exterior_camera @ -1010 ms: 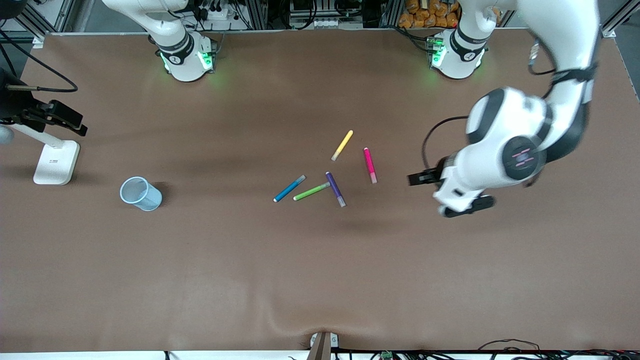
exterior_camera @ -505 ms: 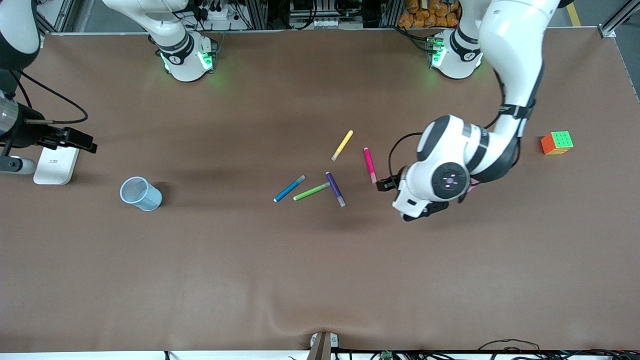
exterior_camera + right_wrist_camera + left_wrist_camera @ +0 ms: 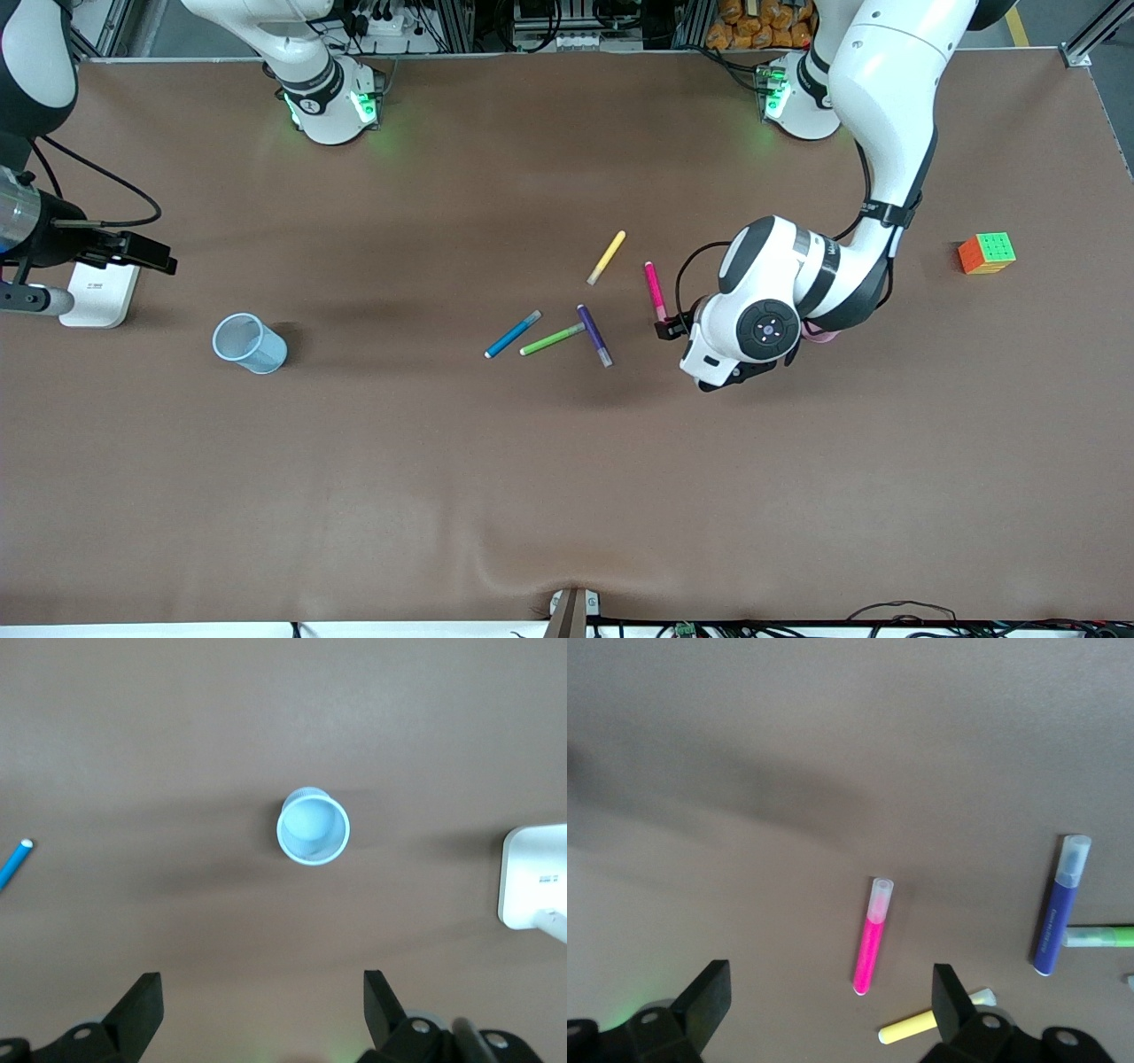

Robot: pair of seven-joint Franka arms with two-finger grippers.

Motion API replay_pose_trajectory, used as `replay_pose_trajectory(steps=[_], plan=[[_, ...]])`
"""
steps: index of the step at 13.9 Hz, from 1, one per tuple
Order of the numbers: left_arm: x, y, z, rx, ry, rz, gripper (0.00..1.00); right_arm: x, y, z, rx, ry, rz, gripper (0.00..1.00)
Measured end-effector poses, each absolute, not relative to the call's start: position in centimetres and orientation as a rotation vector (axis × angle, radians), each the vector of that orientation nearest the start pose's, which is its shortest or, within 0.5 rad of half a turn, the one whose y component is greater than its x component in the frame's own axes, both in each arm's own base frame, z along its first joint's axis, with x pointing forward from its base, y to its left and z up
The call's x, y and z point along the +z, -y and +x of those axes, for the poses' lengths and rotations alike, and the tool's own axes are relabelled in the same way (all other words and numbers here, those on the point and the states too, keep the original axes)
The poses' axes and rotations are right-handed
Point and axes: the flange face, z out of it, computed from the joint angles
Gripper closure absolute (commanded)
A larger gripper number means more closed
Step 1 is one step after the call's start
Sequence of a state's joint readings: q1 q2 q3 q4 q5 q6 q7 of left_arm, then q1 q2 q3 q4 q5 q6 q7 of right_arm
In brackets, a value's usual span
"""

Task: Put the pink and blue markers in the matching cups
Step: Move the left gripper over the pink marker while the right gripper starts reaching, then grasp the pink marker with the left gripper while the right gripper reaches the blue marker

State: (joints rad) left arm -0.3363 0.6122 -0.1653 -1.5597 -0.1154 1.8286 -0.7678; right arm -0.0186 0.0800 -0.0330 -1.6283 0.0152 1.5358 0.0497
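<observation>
The left gripper will next grab the pink marker by its body beside the clear cap, so that it can put the marker in its matching cup.
The pink marker lies mid-table, its paler cap nearer the front camera. The blue marker lies toward the right arm's end, among other pens. The pale blue cup stands upright farther toward that end. A pink sliver, probably the pink cup, shows under the left arm. My left gripper is open above the table beside the pink marker, whose magenta end shows between its fingers. My right gripper is open and empty, high over the table by the blue cup.
A yellow pen, a green pen and a purple pen lie around the two markers. A colour cube sits toward the left arm's end. A white stand sits near the blue cup.
My left arm has swung from the left arm's end of the table to beside the pink marker, uncovering the cube. My right arm has come in over the white stand.
</observation>
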Motion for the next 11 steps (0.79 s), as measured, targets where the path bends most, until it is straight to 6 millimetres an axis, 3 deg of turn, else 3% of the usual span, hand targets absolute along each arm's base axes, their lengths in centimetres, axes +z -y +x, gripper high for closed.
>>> replay_pose_trajectory(steps=[3,6,10,11], plan=[[25.2,31.3,57.8,0.641,0.499,-2.983,0.0,54.0,2.4,56.7,0.326,-0.194,-3.108,0.0],[22.7,31.2,57.4,0.689,0.497,-2.953,0.0,52.5,0.8,57.3,0.37,-0.313,-3.097,0.0],[20.8,32.1,56.1,0.732,0.465,-2.931,0.06,51.3,-1.5,57.8,0.421,-0.522,-2.988,0.0],[20.3,32.6,55.8,0.736,0.453,-2.93,0.11,51.2,-2.0,57.8,0.429,-0.573,-2.971,0.0]])
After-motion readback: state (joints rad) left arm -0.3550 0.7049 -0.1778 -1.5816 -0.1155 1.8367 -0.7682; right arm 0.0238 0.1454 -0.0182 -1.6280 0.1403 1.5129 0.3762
